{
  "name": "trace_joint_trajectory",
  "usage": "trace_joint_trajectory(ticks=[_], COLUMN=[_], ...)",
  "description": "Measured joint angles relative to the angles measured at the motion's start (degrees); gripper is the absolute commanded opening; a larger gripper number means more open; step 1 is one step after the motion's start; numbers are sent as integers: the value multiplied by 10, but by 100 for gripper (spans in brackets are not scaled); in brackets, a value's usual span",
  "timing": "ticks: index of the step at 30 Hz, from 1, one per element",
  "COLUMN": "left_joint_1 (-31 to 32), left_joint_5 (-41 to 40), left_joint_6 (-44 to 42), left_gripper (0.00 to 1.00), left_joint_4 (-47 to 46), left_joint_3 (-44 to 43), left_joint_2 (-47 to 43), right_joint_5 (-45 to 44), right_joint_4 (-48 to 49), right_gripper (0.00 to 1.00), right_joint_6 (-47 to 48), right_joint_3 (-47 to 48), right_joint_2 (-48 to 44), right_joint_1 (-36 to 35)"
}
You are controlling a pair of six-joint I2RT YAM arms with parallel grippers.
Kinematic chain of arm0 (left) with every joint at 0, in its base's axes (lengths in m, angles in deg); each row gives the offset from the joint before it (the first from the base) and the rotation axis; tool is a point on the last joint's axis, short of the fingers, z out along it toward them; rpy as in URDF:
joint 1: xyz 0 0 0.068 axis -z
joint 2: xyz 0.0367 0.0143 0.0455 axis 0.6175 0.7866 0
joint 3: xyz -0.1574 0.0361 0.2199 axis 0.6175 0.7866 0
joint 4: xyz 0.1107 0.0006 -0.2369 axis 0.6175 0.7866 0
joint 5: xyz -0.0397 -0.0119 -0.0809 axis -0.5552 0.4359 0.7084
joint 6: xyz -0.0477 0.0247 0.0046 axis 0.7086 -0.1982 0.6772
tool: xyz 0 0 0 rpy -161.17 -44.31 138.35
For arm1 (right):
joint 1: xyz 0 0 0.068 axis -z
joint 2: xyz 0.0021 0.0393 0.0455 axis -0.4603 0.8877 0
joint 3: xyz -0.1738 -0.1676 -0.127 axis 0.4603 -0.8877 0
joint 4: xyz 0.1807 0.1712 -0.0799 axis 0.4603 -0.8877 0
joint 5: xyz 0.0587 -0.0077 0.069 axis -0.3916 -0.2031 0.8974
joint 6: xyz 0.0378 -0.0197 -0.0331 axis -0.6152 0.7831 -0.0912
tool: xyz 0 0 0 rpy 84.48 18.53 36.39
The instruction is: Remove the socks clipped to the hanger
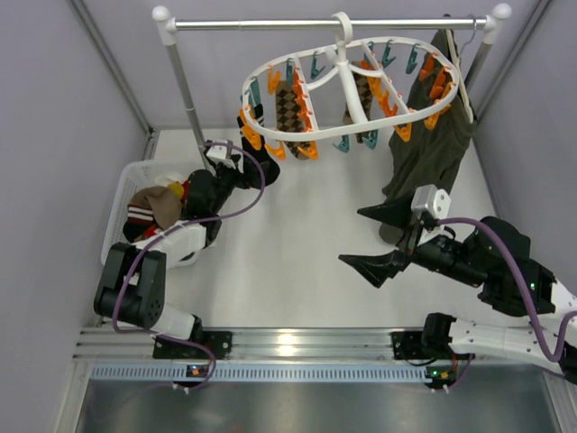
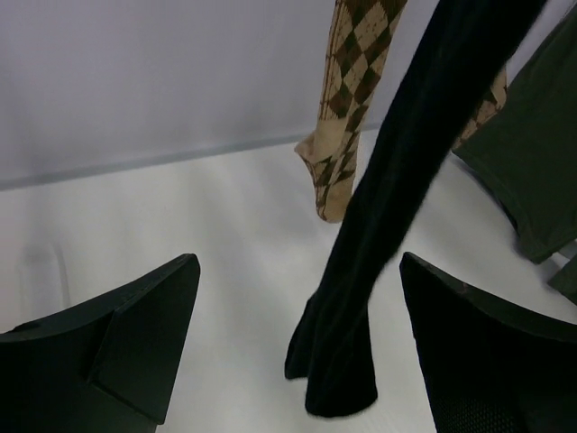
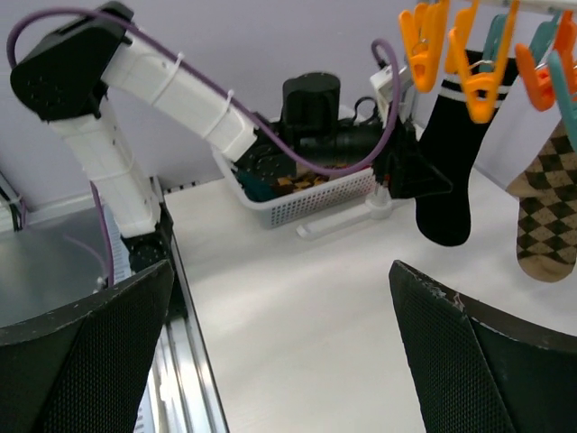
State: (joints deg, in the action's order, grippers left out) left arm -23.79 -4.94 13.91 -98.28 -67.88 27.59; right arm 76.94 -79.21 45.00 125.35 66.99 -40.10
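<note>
The black sock should next be grabbed by its dangling foot (image 1: 267, 171) with my left gripper, so the clipped cuff (image 1: 251, 115) and pegs stay free for me to unclip it.
The white oval hanger (image 1: 397, 43) hangs from a rail, ringed with orange and teal pegs. An argyle sock (image 1: 290, 110) and another patterned sock (image 1: 361, 88) are clipped to it. A black sock (image 2: 388, 216) with a white-striped cuff hangs from orange pegs (image 3: 478, 79) at the hanger's left end. Its toe dangles between the fingers of my open left gripper (image 2: 297, 338), touching neither. A tan argyle sock (image 2: 347, 108) hangs just behind it. My right gripper (image 1: 370, 239) is open over the table, right of centre, holding nothing. It faces the black sock (image 3: 446, 153) and the argyle sock (image 3: 545, 216).
A white basket (image 1: 126, 185) at the left holds loose socks, close behind the left arm. A dark olive garment (image 1: 433, 135) hangs at the rail's right end, just above the right gripper. The rack's post (image 1: 185, 90) stands beside the left gripper.
</note>
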Motion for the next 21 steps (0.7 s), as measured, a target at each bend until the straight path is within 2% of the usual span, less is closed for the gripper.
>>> trace_joint_trajectory(ticks=[1, 2, 3, 5, 10, 21], left_joint_1=[0, -1, -1, 0, 38, 257], left_joint_5=[3, 8, 13, 18, -22, -259], left_joint_6=[-1, -2, -1, -5, -26, -108], left_gripper=[82, 46, 26, 0, 0, 0], left_joint_4=[-1, -2, -3, -6, -12, -28], left_joint_3=[-9, -21, -31, -40, -35, 66], left_joint_2=[7, 16, 22, 26, 7, -206], right_joint_5=[4, 9, 12, 14, 5, -109], right_joint_4=[0, 2, 2, 6, 16, 33], right_gripper=[99, 99, 100, 100, 100, 99], right_joint_6=[5, 11, 17, 24, 32, -16], right_joint_3=[-4, -9, -12, -20, -30, -40], right_joint_2=[0, 0, 0, 0, -4, -83], right_joint_1=[0, 0, 0, 0, 0, 0])
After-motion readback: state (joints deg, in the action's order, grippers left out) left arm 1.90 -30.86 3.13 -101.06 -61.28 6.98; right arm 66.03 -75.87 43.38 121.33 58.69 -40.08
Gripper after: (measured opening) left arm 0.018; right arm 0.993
